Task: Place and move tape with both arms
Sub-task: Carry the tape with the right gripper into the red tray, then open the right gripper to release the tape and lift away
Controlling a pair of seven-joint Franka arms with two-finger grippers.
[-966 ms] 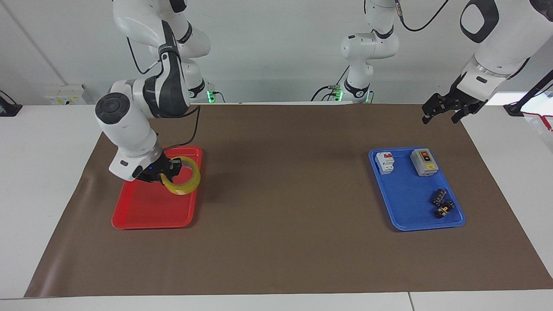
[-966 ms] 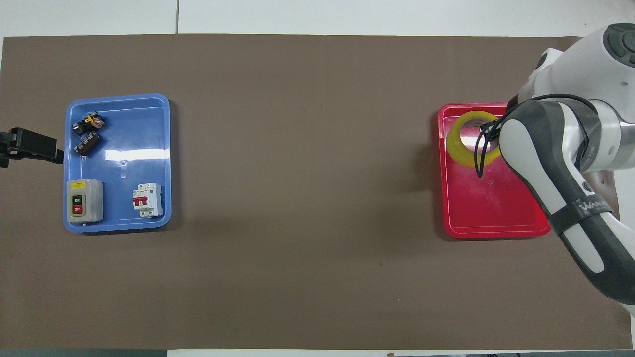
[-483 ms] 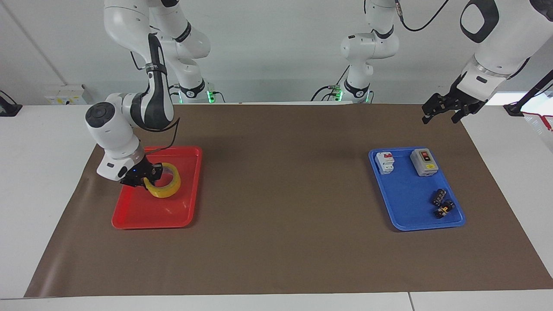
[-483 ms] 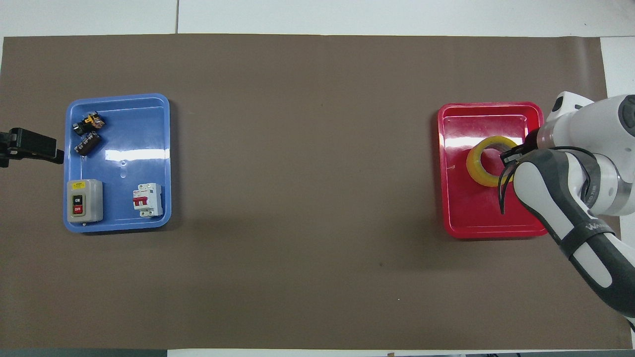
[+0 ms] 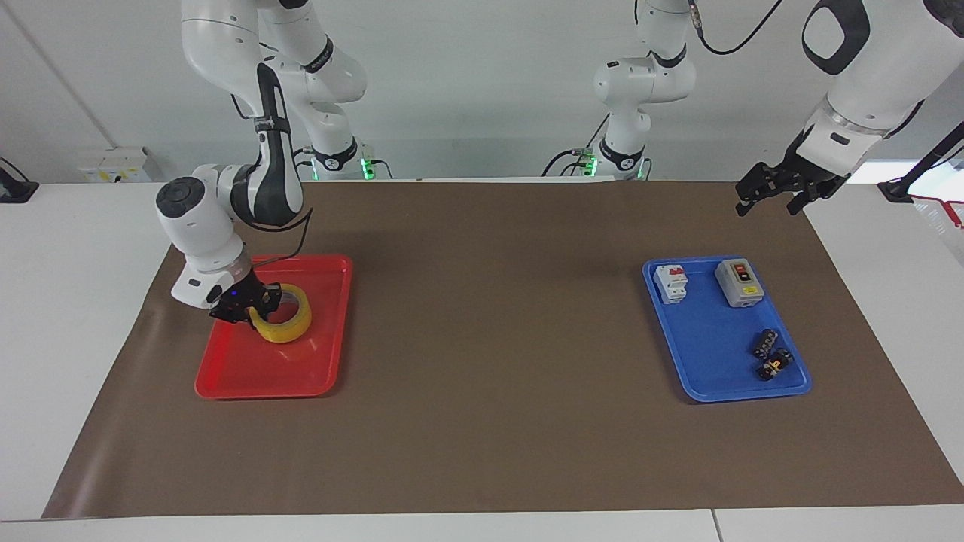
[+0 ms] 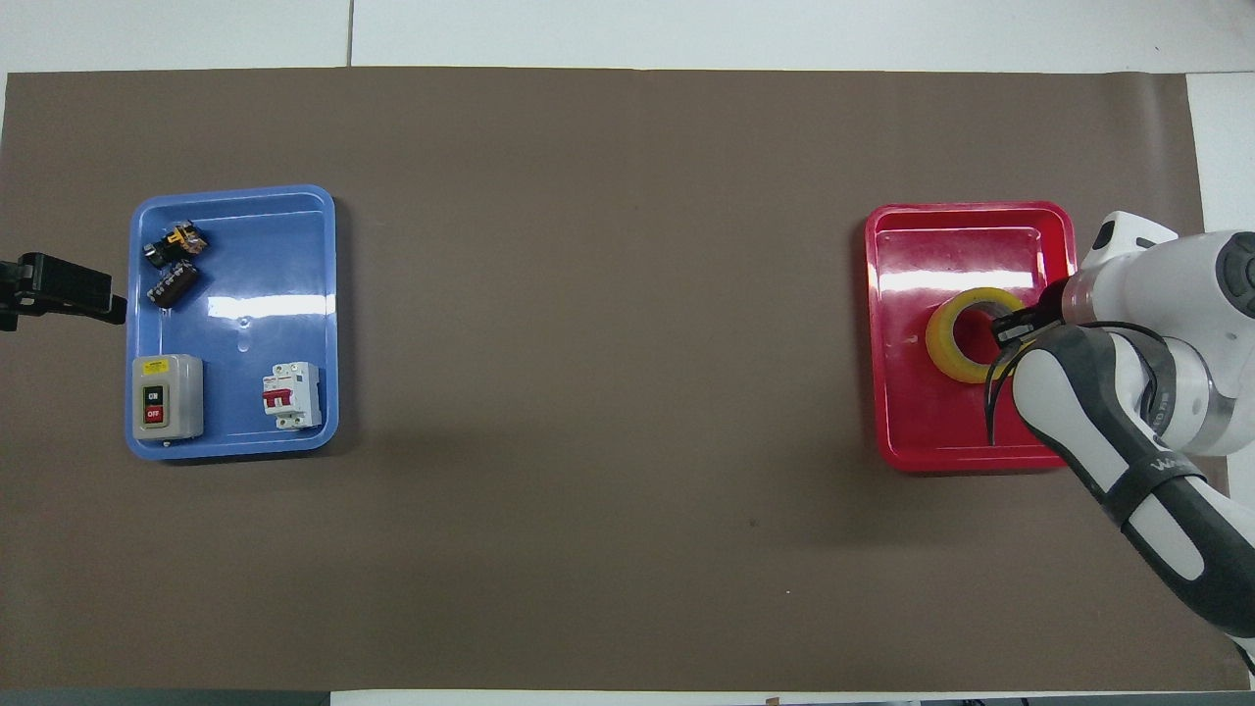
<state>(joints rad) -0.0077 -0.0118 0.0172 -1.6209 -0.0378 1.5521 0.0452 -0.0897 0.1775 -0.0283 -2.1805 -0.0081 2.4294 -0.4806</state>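
Note:
The yellow tape (image 6: 945, 337) is low and nearly flat inside the red tray's rim and would stay there. My right gripper needs to release the tape.
The tape (image 5: 292, 325) (image 6: 947, 349), a yellow ring, lies nearly flat and low in the red tray (image 5: 256, 370) (image 6: 941, 433), near its middle. My right gripper (image 5: 258, 305) (image 6: 1010, 329) is shut on the ring's wall at the side toward the right arm's end of the table, one finger inside the hole. I cannot tell whether the roll rests on the tray floor. My left gripper (image 5: 767, 206) (image 6: 110, 306) hangs open and empty over the mat's edge beside the blue tray (image 5: 715, 357) (image 6: 245, 294), and that arm waits.
The blue tray holds a grey switch box (image 5: 739, 283) (image 6: 167, 396), a white breaker with a red lever (image 5: 670, 283) (image 6: 293, 395) and two small dark parts (image 5: 770, 354) (image 6: 174, 265). A brown mat (image 5: 489, 339) covers the table between the trays.
My right gripper has carried the tape from the tray's edge toward the table's middle to the tray's centre, lowering it from tilted to nearly flat. The left arm has not moved.

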